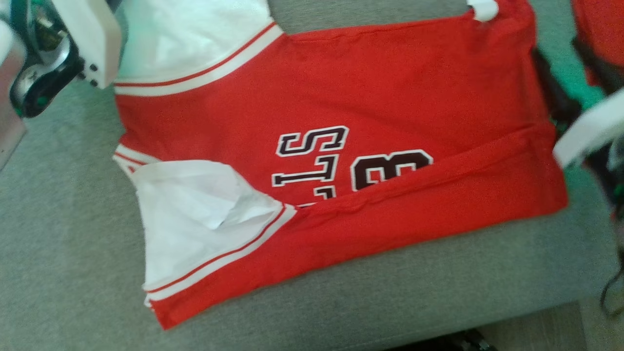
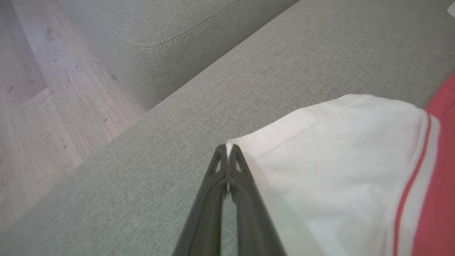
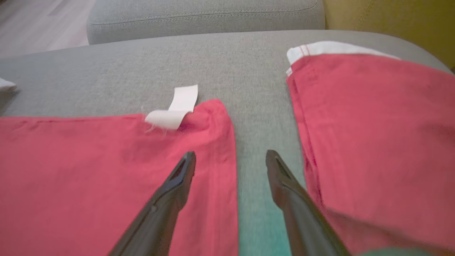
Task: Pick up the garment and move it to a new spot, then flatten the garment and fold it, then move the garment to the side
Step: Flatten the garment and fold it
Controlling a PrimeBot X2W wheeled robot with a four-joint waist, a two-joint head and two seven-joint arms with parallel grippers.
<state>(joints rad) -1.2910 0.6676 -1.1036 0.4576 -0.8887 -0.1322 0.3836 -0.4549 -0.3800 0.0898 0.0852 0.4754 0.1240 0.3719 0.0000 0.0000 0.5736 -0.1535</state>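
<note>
I need to fold the jersey's open long edge across the dark lettering (image 1: 313, 153), so my right gripper should next grab the jersey's hem corner with the white label.
The garment (image 1: 390, 97) is a red jersey with white sleeves and dark lettering, spread on the grey sofa seat (image 1: 58, 243). One long edge is folded over the front. In the left wrist view my left gripper (image 2: 227, 149) is shut on the corner of a white sleeve (image 2: 337, 160), with a sliver of white cloth pinched between the tips. In the right wrist view my right gripper (image 3: 231, 156) is open low over the garment's red hem corner (image 3: 213, 117). One of its fingers (image 3: 185, 170) is above the red cloth and the other above bare cushion. A white label (image 3: 177, 108) sticks out at that corner.
A second piece of red cloth (image 3: 373, 142) with a white edge lies just right of my right gripper, across a strip of bare cushion. Another grey seat cushion (image 3: 202, 17) runs behind. Wooden floor (image 2: 42, 106) lies beyond the seat's edge, beside my left gripper.
</note>
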